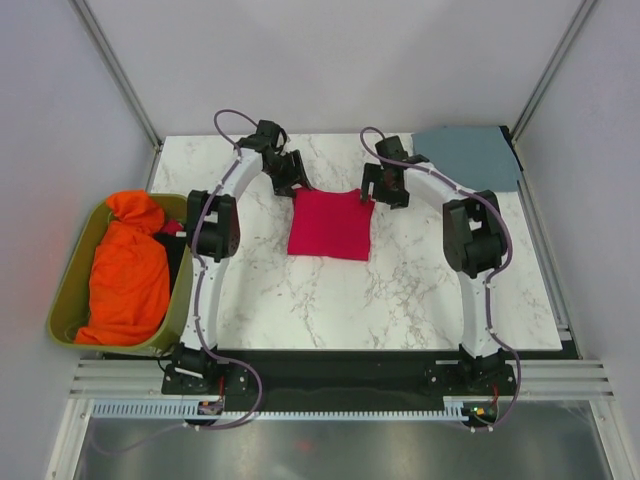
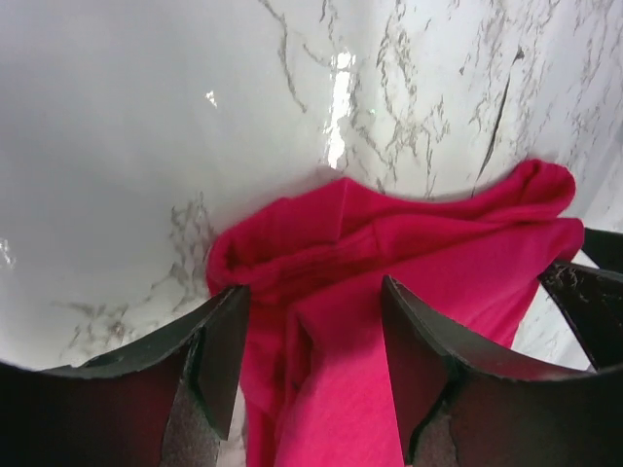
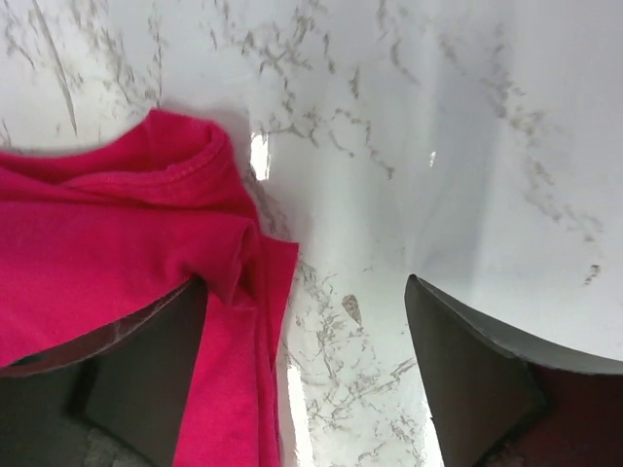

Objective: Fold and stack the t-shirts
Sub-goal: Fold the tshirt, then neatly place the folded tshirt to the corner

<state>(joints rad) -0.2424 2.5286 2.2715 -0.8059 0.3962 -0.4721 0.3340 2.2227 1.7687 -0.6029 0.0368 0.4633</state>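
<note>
I will stack the folded crimson-red t-shirt next, my right gripper pinching its layers at the far corner nearest the slate blue-grey t-shirt (image 1: 468,157), to stack it there.
The crimson-red t-shirt (image 1: 331,225) lies folded in a rough rectangle on the middle of the marble table. My left gripper (image 1: 291,184) is open at its far left corner; in the left wrist view the red cloth (image 2: 409,282) lies between and beyond the spread fingers (image 2: 222,341). My right gripper (image 1: 384,190) is open at the shirt's far right corner; in the right wrist view the shirt's edge (image 3: 146,243) lies by the left finger (image 3: 146,375), with bare marble between the fingers. The slate blue-grey t-shirt (image 1: 468,157) lies folded flat at the far right corner.
An olive-green bin (image 1: 73,282) at the left table edge holds bright orange cloth (image 1: 128,268). Metal frame posts (image 1: 118,70) rise at both far corners. A black strip (image 1: 340,365) runs along the near edge by the arm bases.
</note>
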